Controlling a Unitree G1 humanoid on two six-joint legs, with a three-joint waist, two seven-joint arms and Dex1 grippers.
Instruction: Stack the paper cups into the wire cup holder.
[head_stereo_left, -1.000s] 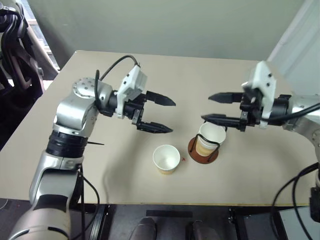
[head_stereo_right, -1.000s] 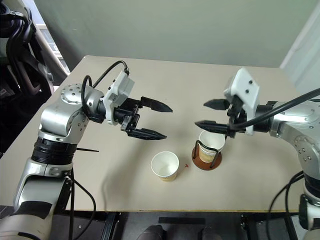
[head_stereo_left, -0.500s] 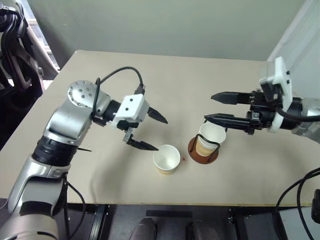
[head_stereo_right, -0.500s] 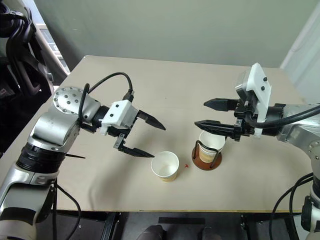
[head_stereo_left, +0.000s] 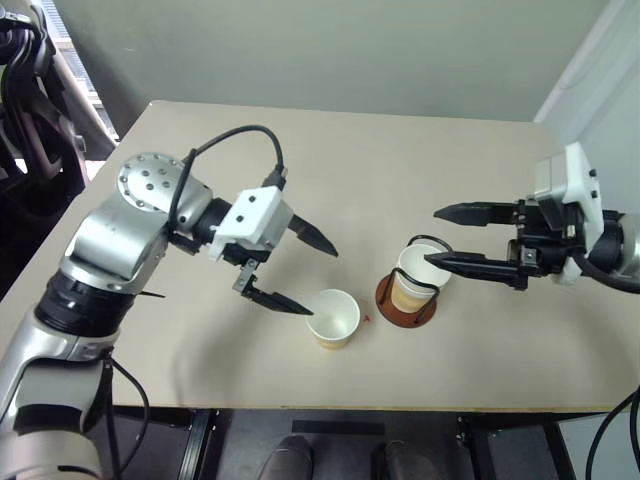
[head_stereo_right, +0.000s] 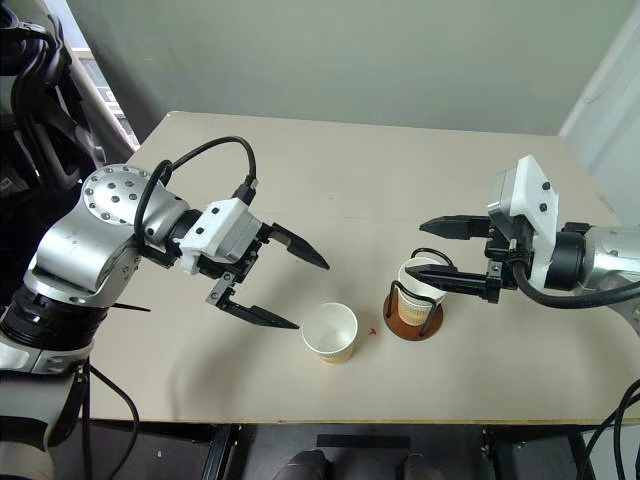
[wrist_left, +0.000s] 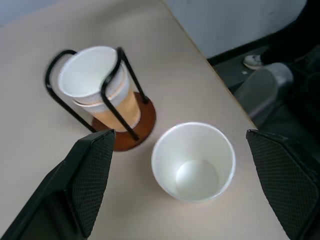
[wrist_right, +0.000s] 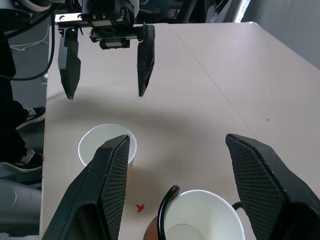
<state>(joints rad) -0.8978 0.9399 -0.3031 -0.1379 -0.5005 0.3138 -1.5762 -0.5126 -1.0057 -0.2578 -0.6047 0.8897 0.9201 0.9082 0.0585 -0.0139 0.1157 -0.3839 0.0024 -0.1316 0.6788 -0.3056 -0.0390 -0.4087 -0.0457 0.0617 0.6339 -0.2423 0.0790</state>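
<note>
The loose paper cup's round body (head_stereo_left: 333, 343) gets narrower below its opening. My left gripper should next pinch the cup's thin side at its rim for that reason.
A loose paper cup (head_stereo_left: 333, 317) stands upright on the tan table, white inside. Just right of it is the wire cup holder (head_stereo_left: 406, 300), its brown disc base carrying two nested paper cups (head_stereo_left: 422, 272) inside black wire loops. My left gripper (head_stereo_left: 322, 280) is open, tilted downward, with its lower fingertip beside the loose cup's left rim and nothing between its fingers. In the left wrist view the loose cup (wrist_left: 194, 162) lies between the spread fingers (wrist_left: 92, 175). My right gripper (head_stereo_left: 433, 235) is open and level, hovering just right of and above the holder, empty.
The table's front edge (head_stereo_left: 330, 408) runs close in front of the loose cup. A small red mark (head_stereo_left: 368, 319) lies between cup and holder. Dark equipment (head_stereo_left: 30, 90) stands off the table's left side. Bare tabletop (head_stereo_left: 400, 170) stretches toward the far wall.
My left gripper has rolled and sunk toward the loose cup, its lower finger now at the rim. My right gripper has drawn back to the right, away from the holder. Cups have not moved.
</note>
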